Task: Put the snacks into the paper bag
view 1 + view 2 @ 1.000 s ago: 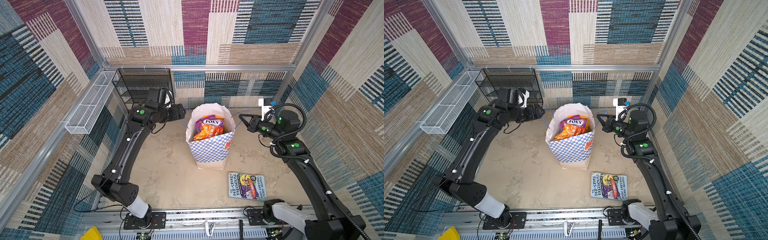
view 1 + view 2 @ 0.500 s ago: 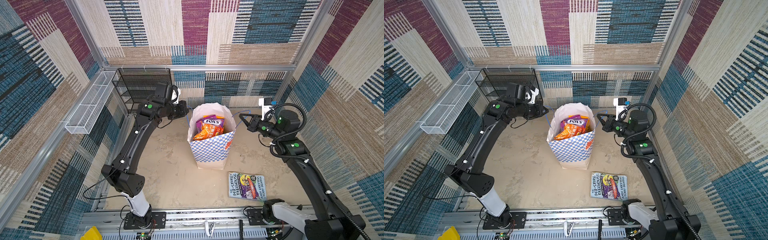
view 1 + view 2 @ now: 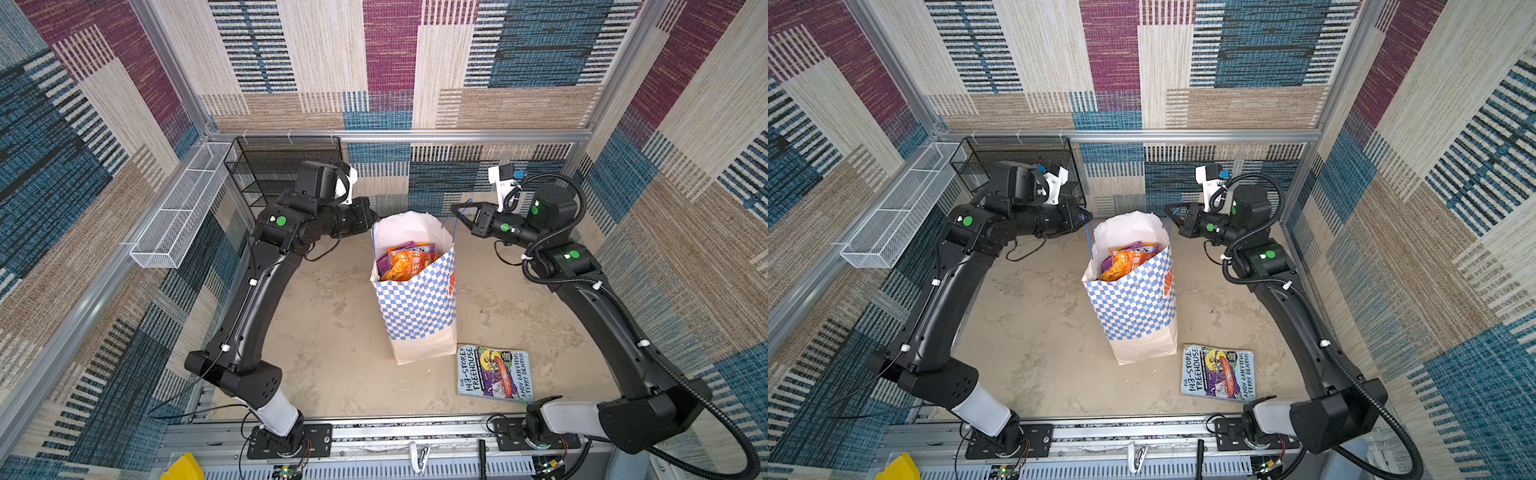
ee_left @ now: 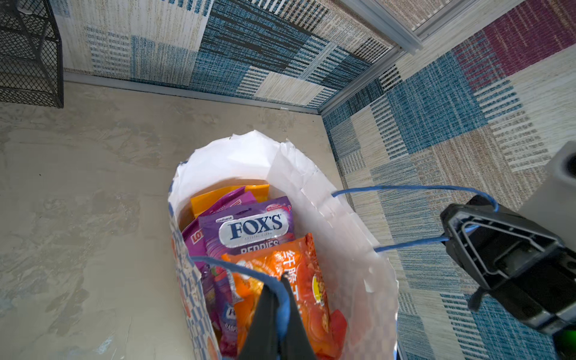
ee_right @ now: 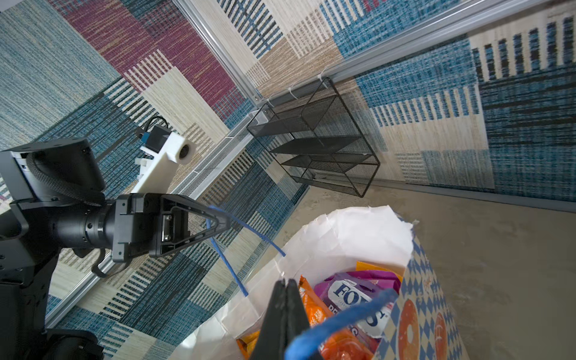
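I need to keep the paper bag in my right gripper until it stands upright, because the bag's lower edge is slanted against the floor.
The blue-and-white checkered paper bag (image 3: 415, 311) (image 3: 1133, 307) hangs by its handles just off the floor with its mouth open. The snacks lie inside it: a purple Fox's packet (image 4: 252, 227) (image 5: 352, 293), an orange chips packet (image 4: 299, 280) and others under them. My left gripper (image 3: 374, 216) (image 3: 1089, 216) (image 4: 276, 283) is shut on the bag's left blue cord handle (image 4: 237, 268) (image 5: 224, 252). At the opposite rim, my right gripper (image 3: 454, 209) (image 3: 1168, 208) (image 5: 286, 282) is shut on the right blue cord handle (image 4: 405, 187) (image 5: 343, 321). Both grippers hover just above the rim.
A flat illustrated book (image 3: 492, 374) (image 3: 1219, 374) lies on the floor right of the bag's base. A black mesh rack (image 3: 282, 170) stands at the back left, and a white wire basket (image 3: 178, 212) hangs on the left wall. Patterned walls close in on three sides.
My left gripper moved right to the bag's left handle and closed on it. The bag's base now shows nearer the book. The right gripper has risen and moved left, staying shut.
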